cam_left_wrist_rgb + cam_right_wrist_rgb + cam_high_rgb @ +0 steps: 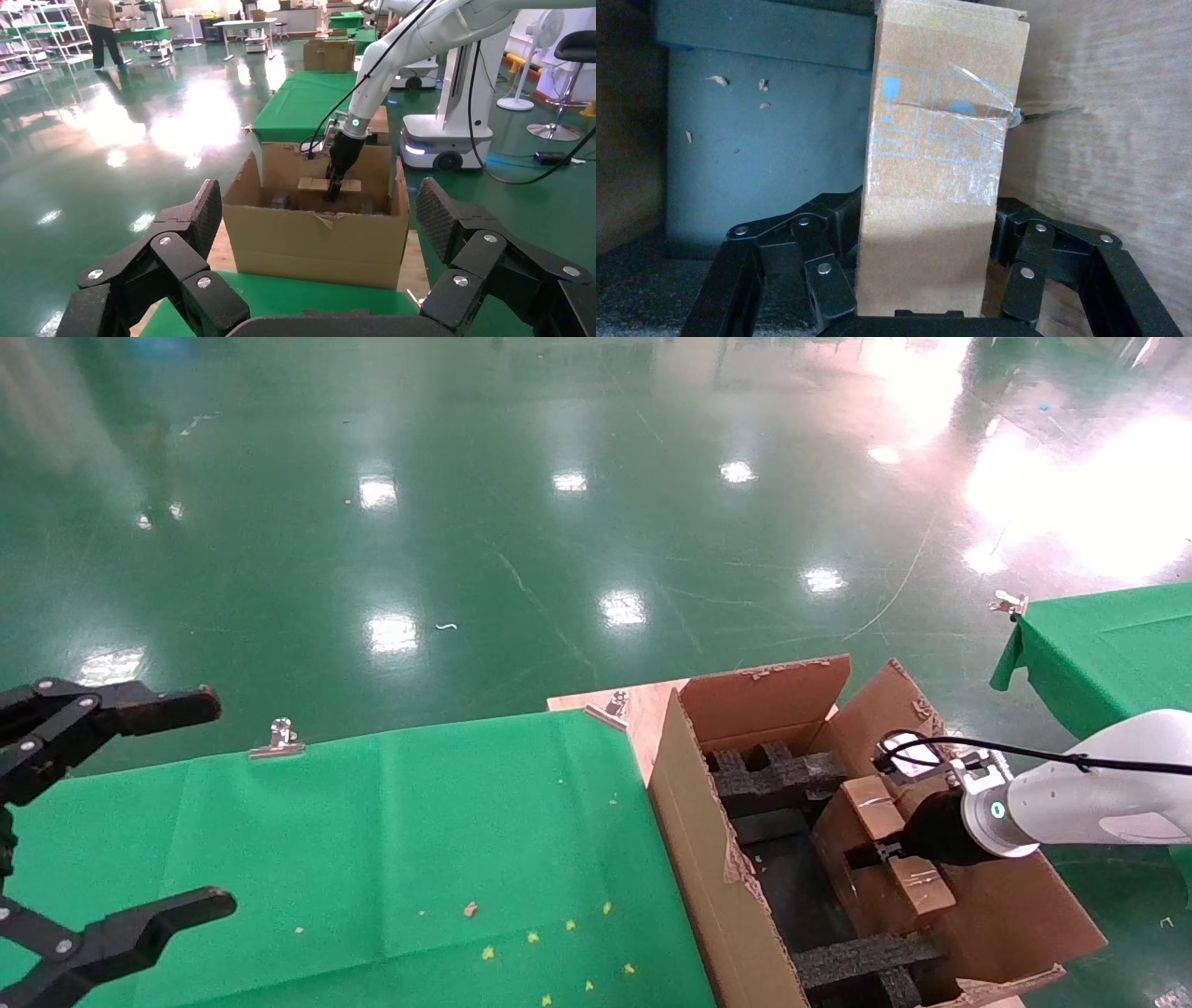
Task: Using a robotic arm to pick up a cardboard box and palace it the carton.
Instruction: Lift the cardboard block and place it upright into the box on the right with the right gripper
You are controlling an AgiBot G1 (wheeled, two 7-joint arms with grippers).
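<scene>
The lower part of the small cardboard box (917, 887) is standing inside the carton next to the carton's side, so I need to let go of the cardboard box with my right gripper.
The carton (694, 822) stands open at the right end of the green table, with black foam blocks (773, 775) inside. My right gripper (889, 850), on the white arm (1090, 798), is down inside the carton and shut on the small cardboard box (917, 887). The box sits by the carton's right wall. In the right wrist view the taped box (933, 175) fills the space between the fingers (835, 281), next to the carton wall (1102, 140). The left wrist view shows the carton (316, 242) and the held box (309, 184) from the side. My left gripper (196, 808) is open and empty at the far left.
A green cloth (372, 859) covers the table, with small yellow scraps and a metal clip (277, 738) at its far edge. A wooden board (643, 710) lies under the carton. A second green table (1108, 645) stands to the right. A white wheeled base (443, 140) stands beyond the carton.
</scene>
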